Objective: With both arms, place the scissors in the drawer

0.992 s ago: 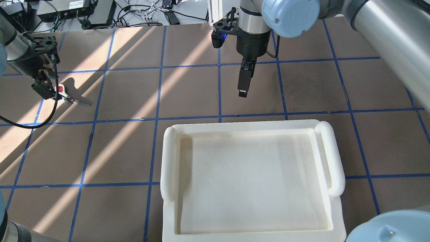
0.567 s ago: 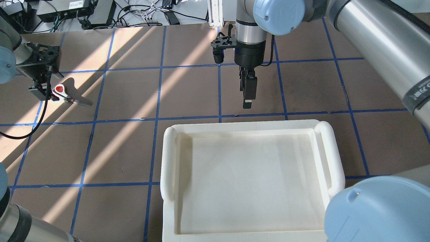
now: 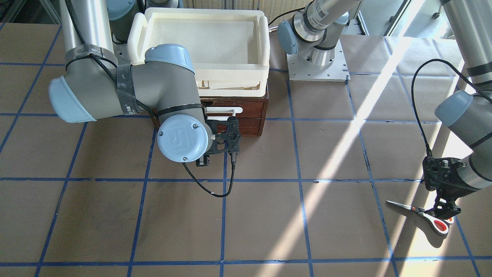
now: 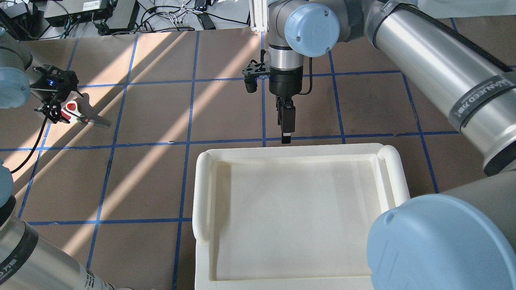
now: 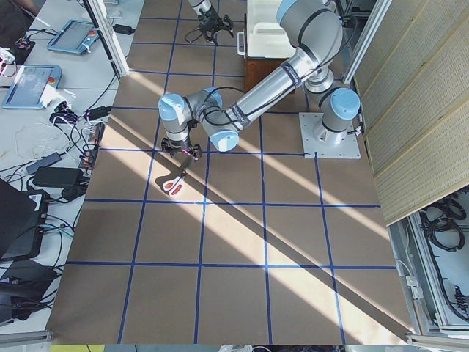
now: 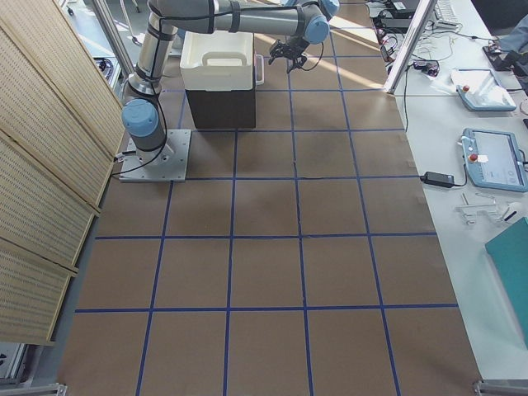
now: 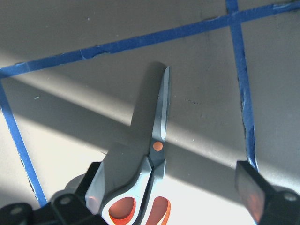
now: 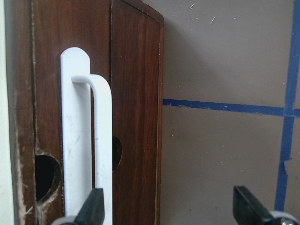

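The left gripper should next pick up the scissors by the grey handles beside the orange pivot, so that it can place them in the drawer.
The scissors [image 7: 150, 154] lie flat on the brown table, with grey handles, orange-red loops and the blades pointing away. They also show in the overhead view [image 4: 78, 114] and the front view [image 3: 423, 214]. My left gripper [image 7: 173, 194] is open and low over the handles, one finger [image 7: 101, 180] nearer the grey handle, the other [image 7: 251, 192] well clear. The drawer [image 8: 136, 117] is closed, with a dark reddish-brown front and a white bar handle [image 8: 101, 145]. My right gripper [image 8: 168, 208] is open just in front of that handle, one finger [image 8: 91, 208] beside the bar. It also shows in the overhead view [image 4: 286, 129].
A cream-white plastic tray [image 4: 201, 189] sits on top of the wooden drawer unit [image 3: 250, 123]. The left arm's base plate [image 3: 317, 61] is beside it. Blue tape lines grid the brown table. Cables and electronics [image 4: 100, 12] lie beyond the far edge.
My right gripper has moved toward the tray's edge and down in front of the drawer. My left gripper has turned and settled over the scissors' handles. The scissors have not moved.
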Controlling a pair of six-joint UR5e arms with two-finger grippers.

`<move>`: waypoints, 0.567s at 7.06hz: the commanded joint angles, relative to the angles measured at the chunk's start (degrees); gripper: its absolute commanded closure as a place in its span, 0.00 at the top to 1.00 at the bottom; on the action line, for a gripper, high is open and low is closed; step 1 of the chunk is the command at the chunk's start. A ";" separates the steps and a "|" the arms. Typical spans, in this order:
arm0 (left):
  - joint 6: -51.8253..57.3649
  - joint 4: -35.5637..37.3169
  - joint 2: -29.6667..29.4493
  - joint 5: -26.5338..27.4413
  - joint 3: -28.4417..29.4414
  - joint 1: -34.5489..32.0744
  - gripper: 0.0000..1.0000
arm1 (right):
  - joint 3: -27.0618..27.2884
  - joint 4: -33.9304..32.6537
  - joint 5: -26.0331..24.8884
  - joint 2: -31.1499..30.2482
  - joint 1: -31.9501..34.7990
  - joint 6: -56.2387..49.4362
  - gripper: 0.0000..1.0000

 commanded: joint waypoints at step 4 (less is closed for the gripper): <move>4.98 2.55 -7.15 0.19 3.83 0.66 1.00 | 4.02 1.11 -2.15 -0.45 3.01 1.53 0.90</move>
